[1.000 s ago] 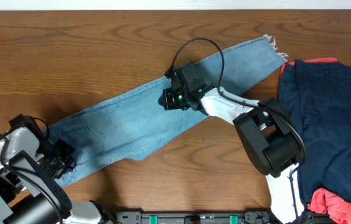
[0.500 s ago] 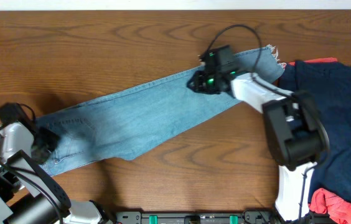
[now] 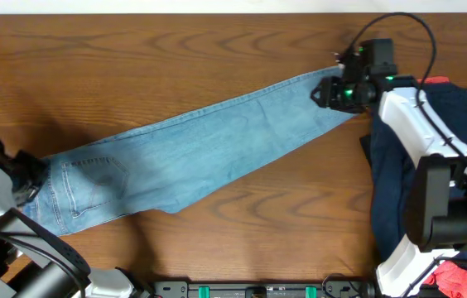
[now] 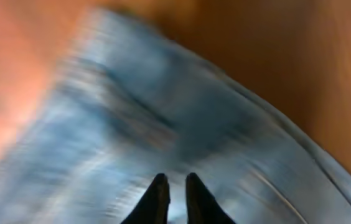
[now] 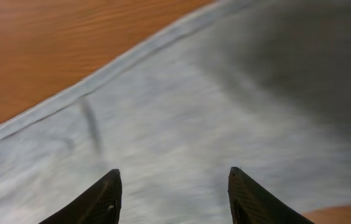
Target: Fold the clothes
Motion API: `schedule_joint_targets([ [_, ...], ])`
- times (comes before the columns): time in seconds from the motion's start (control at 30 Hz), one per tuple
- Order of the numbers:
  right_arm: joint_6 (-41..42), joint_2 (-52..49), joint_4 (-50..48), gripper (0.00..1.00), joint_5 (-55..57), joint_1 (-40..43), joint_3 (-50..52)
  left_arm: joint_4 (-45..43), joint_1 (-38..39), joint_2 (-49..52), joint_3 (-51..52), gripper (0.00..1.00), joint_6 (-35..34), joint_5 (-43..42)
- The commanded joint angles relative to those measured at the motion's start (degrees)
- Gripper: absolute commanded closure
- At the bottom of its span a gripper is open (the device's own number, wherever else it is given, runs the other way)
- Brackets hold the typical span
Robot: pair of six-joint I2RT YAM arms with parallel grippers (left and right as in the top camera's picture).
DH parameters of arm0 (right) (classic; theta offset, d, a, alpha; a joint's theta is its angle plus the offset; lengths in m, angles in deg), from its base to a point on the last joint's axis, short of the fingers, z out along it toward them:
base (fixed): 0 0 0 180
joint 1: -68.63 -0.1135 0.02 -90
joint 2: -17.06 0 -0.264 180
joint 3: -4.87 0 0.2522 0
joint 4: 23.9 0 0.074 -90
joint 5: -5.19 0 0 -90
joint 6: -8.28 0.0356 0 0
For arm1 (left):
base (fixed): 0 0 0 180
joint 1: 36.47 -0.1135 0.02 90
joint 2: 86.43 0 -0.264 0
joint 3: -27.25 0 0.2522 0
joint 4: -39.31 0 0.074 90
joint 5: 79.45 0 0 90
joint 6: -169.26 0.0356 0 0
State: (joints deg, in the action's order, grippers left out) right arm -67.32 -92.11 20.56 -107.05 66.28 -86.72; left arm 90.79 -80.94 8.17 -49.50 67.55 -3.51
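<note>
The leg end needs to be folded onto the jeans' waist, so the robot's right gripper will next grab the light-blue jeans by that leg end, through the stacked denim.
The light-blue jeans lie stretched in a long diagonal, waist at the lower left, leg end at the upper right. A stitched back pocket shows near the waist. My left gripper is at the waist end; the blurred left wrist view shows its fingers nearly together on denim. My right gripper sits over the leg end and hides the frayed hem. In the right wrist view its fingers are wide apart above flat denim.
A dark navy garment lies at the right, partly under the right arm. Coral-red cloth shows at its top edge and at the bottom right. Bare wood table lies beyond the jeans.
My left gripper has pulled the waist end to the left and the jeans have stretched straighter. My right gripper has slid up the leg to the hem end.
</note>
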Motion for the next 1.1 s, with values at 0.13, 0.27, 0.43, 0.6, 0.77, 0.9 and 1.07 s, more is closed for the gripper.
schedule_joint_targets([
  [0.13, -1.62, -0.33, 0.42, 0.47, -2.84, 6.69, 0.24, 0.72, 6.71, 0.83, 3.41, 0.94, 7.5, -6.67],
  [0.27, -1.66, -0.37, 1.86, 0.44, -1.77, 7.32, 0.26, 0.63, 7.06, 3.15, 6.86, 0.94, 0.42, 5.73],
  [0.43, -1.88, -0.59, 1.86, 0.33, 0.46, 6.64, 0.59, 0.61, 1.92, 8.7, 8.0, 0.94, -10.99, 18.78],
  [0.6, -2.95, -2.69, 1.84, 0.27, 4.9, 6.16, 1.18, -4.9, -5.42, 13.31, 8.0, 0.94, -12.39, 19.5],
  [0.77, -5.7, -6.95, 0.26, 0.22, -0.09, 5.77, 1.18, -11.78, -8.83, 13.51, 7.85, 0.94, -9.33, 12.02],
  [0.9, -5.9, -11.56, -3.17, 0.21, -0.68, 5.27, 1.18, -15.45, -8.7, 13.51, 7.72, 0.94, -6.95, 9.92],
  [1.07, -5.01, -16.0, -8.24, 0.2, -4.68, 5.27, 1.18, -16.17, -8.55, 13.51, 6.4, 0.94, -3.28, 5.42],
])
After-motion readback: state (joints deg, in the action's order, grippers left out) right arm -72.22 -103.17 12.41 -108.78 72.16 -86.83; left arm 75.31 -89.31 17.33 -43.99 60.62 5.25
